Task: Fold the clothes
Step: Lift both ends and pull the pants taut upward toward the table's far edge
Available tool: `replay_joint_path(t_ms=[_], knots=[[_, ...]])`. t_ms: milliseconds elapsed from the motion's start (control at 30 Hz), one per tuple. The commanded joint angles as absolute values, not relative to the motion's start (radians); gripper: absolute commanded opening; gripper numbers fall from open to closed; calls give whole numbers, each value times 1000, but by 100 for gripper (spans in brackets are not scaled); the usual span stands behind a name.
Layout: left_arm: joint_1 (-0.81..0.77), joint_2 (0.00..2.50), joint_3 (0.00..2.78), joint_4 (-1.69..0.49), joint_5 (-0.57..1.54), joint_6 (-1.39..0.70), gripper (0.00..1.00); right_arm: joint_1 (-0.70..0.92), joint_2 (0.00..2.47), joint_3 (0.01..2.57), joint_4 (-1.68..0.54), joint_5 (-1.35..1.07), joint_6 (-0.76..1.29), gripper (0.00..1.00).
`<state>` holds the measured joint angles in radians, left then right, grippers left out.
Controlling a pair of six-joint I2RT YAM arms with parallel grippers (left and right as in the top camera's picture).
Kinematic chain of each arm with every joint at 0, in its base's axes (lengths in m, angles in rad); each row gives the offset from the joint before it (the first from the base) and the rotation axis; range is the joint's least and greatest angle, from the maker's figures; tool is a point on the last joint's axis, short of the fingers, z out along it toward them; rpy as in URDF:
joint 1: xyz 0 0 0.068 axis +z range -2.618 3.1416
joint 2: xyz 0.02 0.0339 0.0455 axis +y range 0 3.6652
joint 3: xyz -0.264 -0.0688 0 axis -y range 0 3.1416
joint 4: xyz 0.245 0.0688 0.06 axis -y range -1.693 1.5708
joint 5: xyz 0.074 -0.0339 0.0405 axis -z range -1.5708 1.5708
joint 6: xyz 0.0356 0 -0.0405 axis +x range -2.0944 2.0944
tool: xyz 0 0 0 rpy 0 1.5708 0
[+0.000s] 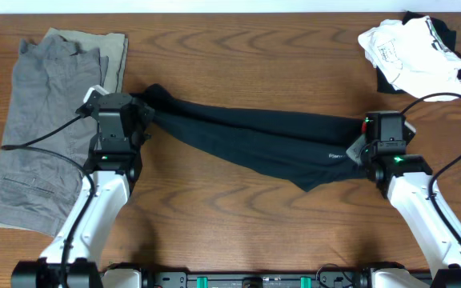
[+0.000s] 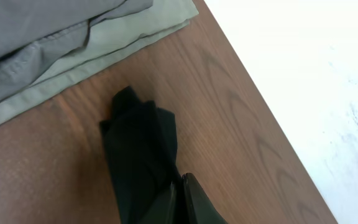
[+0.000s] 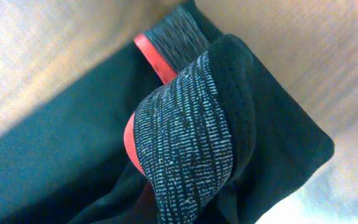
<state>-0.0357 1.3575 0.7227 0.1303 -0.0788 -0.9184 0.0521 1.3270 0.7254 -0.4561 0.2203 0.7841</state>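
The leggings (image 1: 254,136) slant, with bare table between their waist end and the heap: if I opened my right gripper now, the waist end would fall short. I should move my right gripper about 8 cm outward and lower it about 2 cm first, then let go of the waist end.
The clothes, long black leggings (image 1: 254,136), lie stretched across the middle of the table between both arms. My left gripper (image 1: 145,114) is shut on the leg ends, which bunch up just ahead of its fingers (image 2: 194,202) as black fabric (image 2: 142,149). My right gripper (image 1: 359,149) is shut on the waist end, beside the small white logo (image 1: 338,155). In the right wrist view the heather-grey waistband (image 3: 188,149) with its coral-red edge (image 3: 151,53) fills the frame and hides the fingers.
Folded grey trousers (image 1: 50,120) lie at the left over an olive piece (image 2: 104,43). A heap of white and black garments (image 1: 410,52) sits at the back right. The table's far edge (image 2: 260,87) runs well behind the leg ends.
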Motion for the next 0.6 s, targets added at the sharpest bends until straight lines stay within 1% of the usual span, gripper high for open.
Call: replay_joint_path(t_ms=[0,300,567], knots=[[-37,1393,741,164,-99,-891,6,19,1330,739,-413,212,715,1],[-37,1496,741,234,-99,-887,6,-4,1391,739,-323,206,697,1],[-37,1504,741,297,-129,-886,6,-4,1453,739,-224,206,693,1]])
